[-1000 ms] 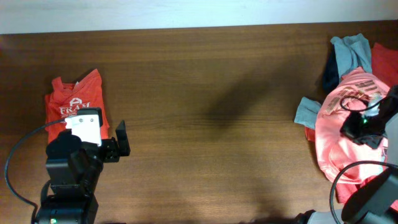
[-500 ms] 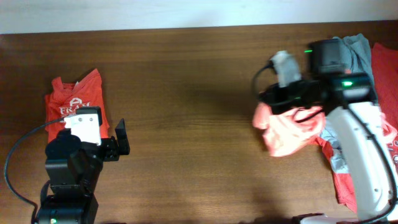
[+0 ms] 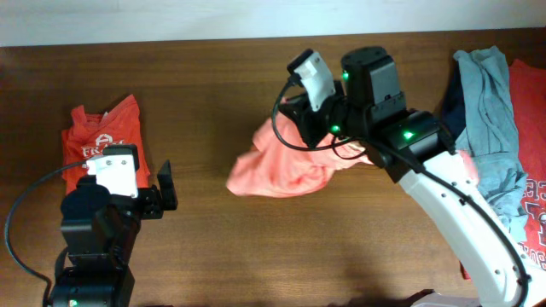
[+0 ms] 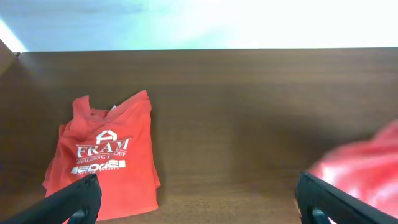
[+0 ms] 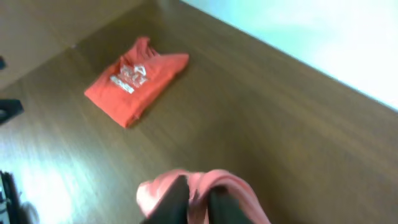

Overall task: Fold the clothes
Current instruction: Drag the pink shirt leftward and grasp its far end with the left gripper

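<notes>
My left gripper will grab the salmon-pink T-shirt's loose edge next, away from my right gripper's pinch, to spread it for folding.
My right gripper [image 3: 300, 128] is shut on the salmon-pink T-shirt [image 3: 281, 170] and holds it bunched over the middle of the table; the wrist view shows the cloth pinched between the fingers [image 5: 198, 198]. A folded red-orange T-shirt [image 3: 104, 141] with white lettering lies at the far left; it also shows in the left wrist view [image 4: 102, 155] and the right wrist view [image 5: 134, 78]. My left gripper [image 4: 196, 202] is open and empty, high over the table beside that folded shirt. The pink shirt's edge shows at the right of the left wrist view [image 4: 367, 165].
A pile of other clothes lies at the right edge: a grey-teal shirt [image 3: 493, 111], a navy one [image 3: 454, 98] and a red one [image 3: 527, 205]. The brown wooden table [image 3: 222, 94] runs to a white wall at the back.
My right arm lifted the salmon-pink shirt off the right pile and carried it left to the table's middle. The left arm has not moved.
</notes>
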Tool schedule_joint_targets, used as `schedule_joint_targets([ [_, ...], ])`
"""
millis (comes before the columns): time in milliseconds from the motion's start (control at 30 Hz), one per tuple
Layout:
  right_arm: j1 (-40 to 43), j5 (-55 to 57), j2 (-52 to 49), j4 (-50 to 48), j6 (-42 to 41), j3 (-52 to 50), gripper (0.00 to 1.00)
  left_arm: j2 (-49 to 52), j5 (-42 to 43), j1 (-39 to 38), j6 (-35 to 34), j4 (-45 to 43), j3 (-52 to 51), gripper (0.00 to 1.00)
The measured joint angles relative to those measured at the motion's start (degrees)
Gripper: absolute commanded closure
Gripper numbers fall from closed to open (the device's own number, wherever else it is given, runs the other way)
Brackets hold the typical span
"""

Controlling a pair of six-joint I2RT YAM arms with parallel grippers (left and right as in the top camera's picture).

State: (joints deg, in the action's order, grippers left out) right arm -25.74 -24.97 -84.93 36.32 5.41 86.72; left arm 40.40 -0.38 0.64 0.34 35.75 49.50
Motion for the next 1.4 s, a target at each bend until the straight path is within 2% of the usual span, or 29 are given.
schedule_joint_targets([
  [67,-0.72,0.04,0.00,-0.20,-0.59,0.00,0.72,0.00,0.00,0.00,0.00,0.00,0.00,0.01],
  [133,-0.98,0.07,0.00,1.33,-0.85,0.02,0.55,0.00,0.00,0.00,0.00,0.02,0.02,0.01],
  [333,-0.42,9.16,0.00,13.22,-1.18,0.02,0.45,0.00,0.90,0.00,0.00,-0.61,0.02,0.01],
  [433,1.73,14.97,0.00,17.33,-1.57,0.02,0.31,0.35,3.02,0.00,0.00,-1.38,0.02,0.01],
  [467,2.86,16.55,0.00,18.47,-1.99,0.02,0.21,0.74,4.13,0.00,0.00,-1.51,0.07,0.01],
  [533,5.09,18.25,0.00,20.72,-2.54,0.02,0.15,2.19,6.34,0.00,-0.20,-1.66,0.15,0.01],
  [600,7.54,19.67,0.00,23.17,-3.13,0.02,0.01,4.83,8.83,-0.13,-0.42,-1.73,0.24,0.01],
  [733,12.07,20.98,0.00,27.21,-3.65,0.02,0.01,12.61,12.79,-2.19,-1.11,-1.75,0.33,0.01],
  [933,16.85,21.57,0.00,31.87,-3.67,0.02,0.01,27.61,15.93,-10.56,-2.99,-2.62,1.14,0.01],
  [1067,18.05,21.55,0.00,32.83,-3.72,0.02,0.01,37.29,17.38,-14.29,-7.08,-5.70,1.29,0.01],
  [1167,18.62,21.57,0.00,33.38,-3.69,0.02,0.01,42.40,17.79,-14.78,-10.82,-7.82,1.31,0.11],
  [1200,18.67,21.57,0.00,33.51,-3.67,0.02,0.01,44.15,17.86,-14.78,-12.46,-8.90,1.33,0.20],
  [1233,18.69,21.57,0.00,33.57,-3.69,0.02,0.01,45.18,18.01,-14.78,-13.35,-9.79,1.33,0.22],
  [1400,18.69,21.57,0.00,33.59,-3.72,0.02,0.01,49.75,19.43,-14.78,-17.09,-15.85,1.51,0.24],
])
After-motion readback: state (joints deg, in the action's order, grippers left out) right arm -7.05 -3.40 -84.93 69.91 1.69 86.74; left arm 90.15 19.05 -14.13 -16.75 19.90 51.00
